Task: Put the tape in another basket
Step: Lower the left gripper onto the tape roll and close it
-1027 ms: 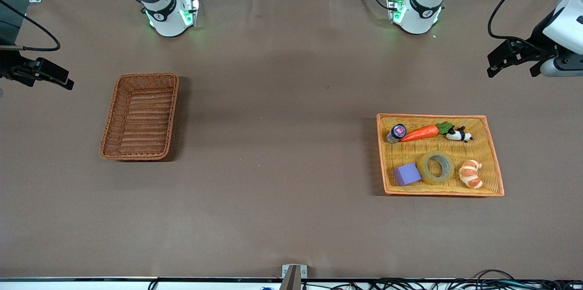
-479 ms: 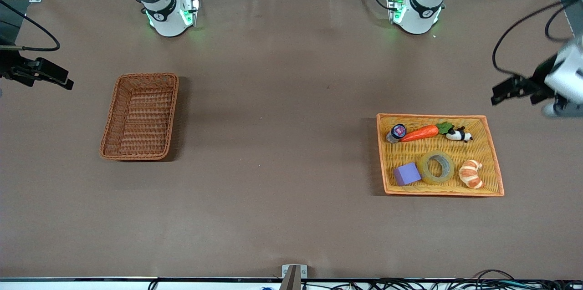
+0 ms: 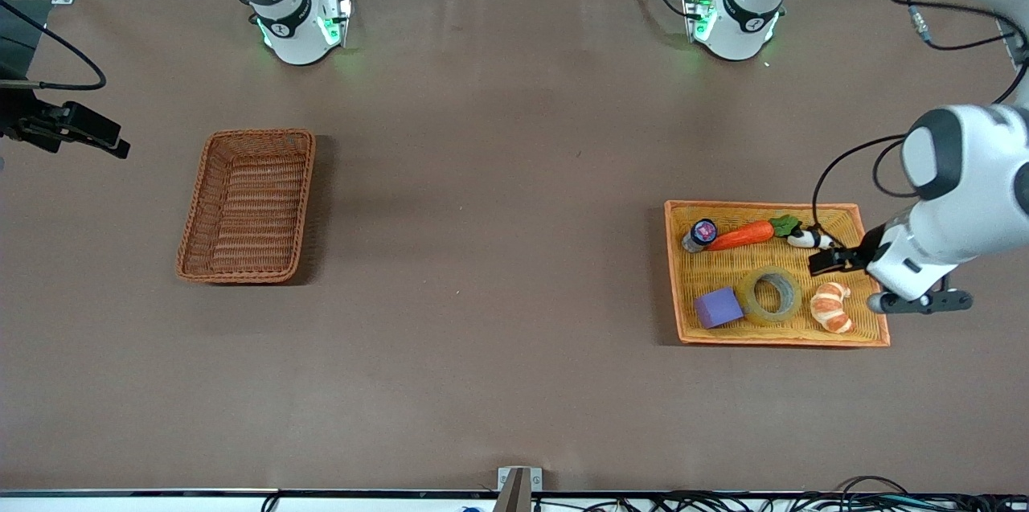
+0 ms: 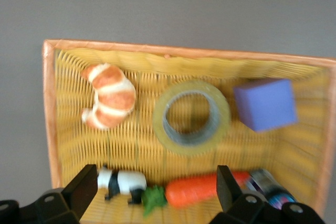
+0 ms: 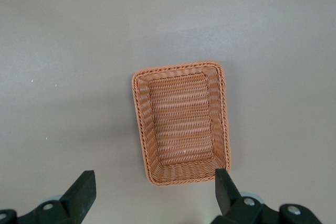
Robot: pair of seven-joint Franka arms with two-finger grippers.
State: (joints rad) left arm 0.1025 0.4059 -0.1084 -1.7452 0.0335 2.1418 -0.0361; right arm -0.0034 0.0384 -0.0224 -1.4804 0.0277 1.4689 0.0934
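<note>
My left gripper picks up the tape by its ring wall [image 3: 789, 296] next and moves it to the other basket [image 3: 247, 206].
The tape [image 3: 770, 295], a yellowish translucent ring with a grey core, lies flat in the orange-yellow tray [image 3: 772, 206], between a purple cube and a croissant. It also shows in the left wrist view [image 4: 191, 118]. My left gripper [image 3: 828, 259] is open and empty in the air over the tray, above the panda and carrot [image 4: 156, 184], apart from the tape. The reddish-brown basket [image 3: 247, 206] stands empty toward the right arm's end of the table [image 5: 181, 121]. My right gripper [image 3: 108, 142] is open and empty, waiting high beside that basket [image 5: 155, 187].
The tray also holds a purple cube [image 3: 718, 307], a croissant [image 3: 832, 307], a carrot [image 3: 739, 235], a toy panda [image 3: 808, 239] and a small jar [image 3: 701, 234]. A metal bracket [image 3: 518, 484] sits at the table edge nearest the front camera.
My left arm has swung in from the table's end and down over the tray, its gripper now above the panda. The right arm, tape and baskets have not moved.
</note>
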